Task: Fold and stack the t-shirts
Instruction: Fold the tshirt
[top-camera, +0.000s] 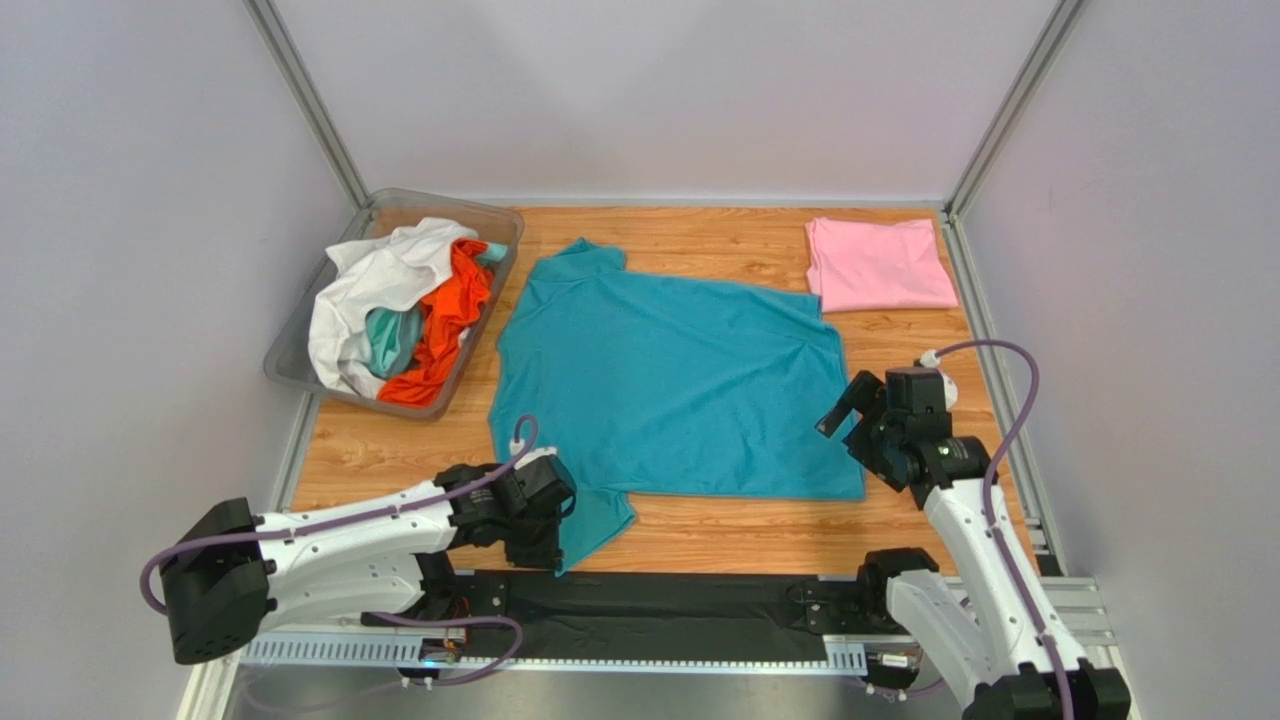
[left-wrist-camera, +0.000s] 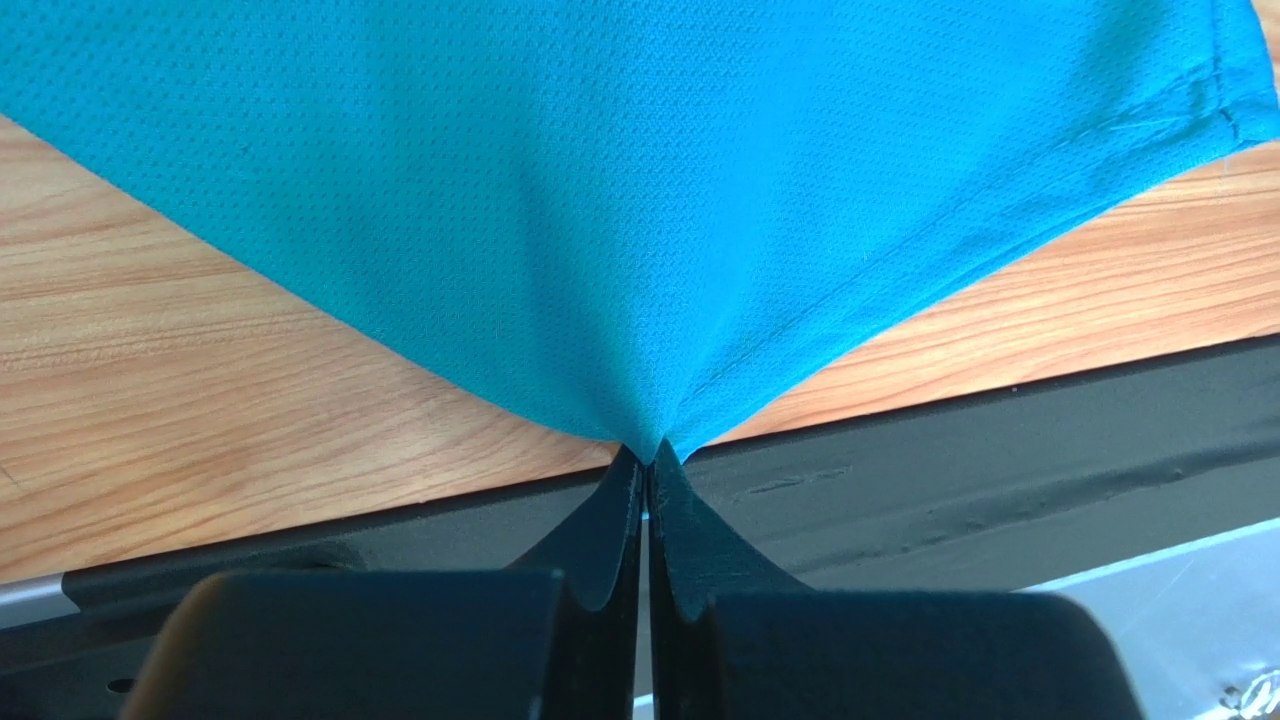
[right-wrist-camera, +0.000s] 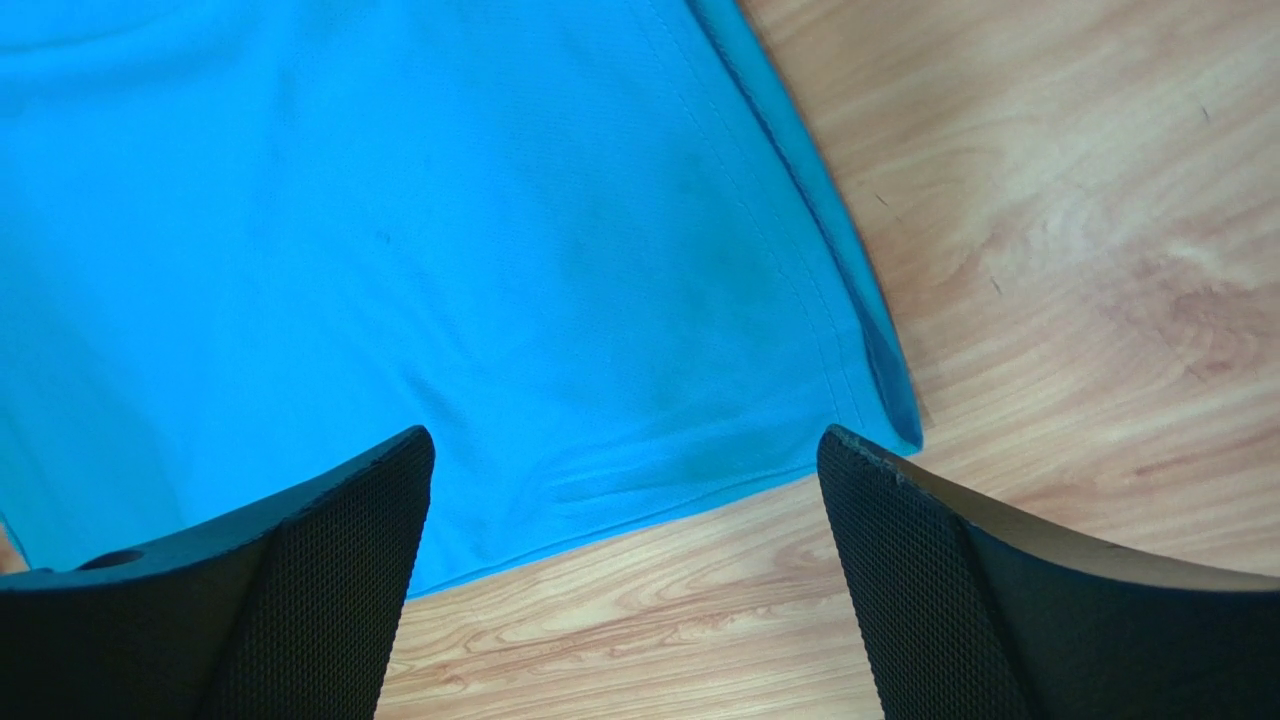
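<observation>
My right gripper grabs the teal-blue t-shirt's near edge beside its hem corner next, to fold that side over the t-shirt's body.
A teal-blue t-shirt (top-camera: 669, 383) lies spread flat on the wooden table. My left gripper (top-camera: 553, 528) is shut on its near-left sleeve, and in the left wrist view the fabric (left-wrist-camera: 646, 210) fans up from my closed tips (left-wrist-camera: 649, 455). My right gripper (top-camera: 851, 408) is open and empty, hovering over the shirt's near-right corner; in the right wrist view that corner (right-wrist-camera: 864, 405) lies just past my right fingertip, with the shirt's near edge between my spread fingers (right-wrist-camera: 624, 458). A folded pale pink t-shirt (top-camera: 878, 263) lies at the far right.
A grey bin (top-camera: 290, 348) at the far left holds white (top-camera: 376, 285), orange (top-camera: 448, 318) and light aqua (top-camera: 394, 336) shirts. A black strip (top-camera: 676, 608) runs along the table's near edge. Metal frame posts and white walls enclose the table.
</observation>
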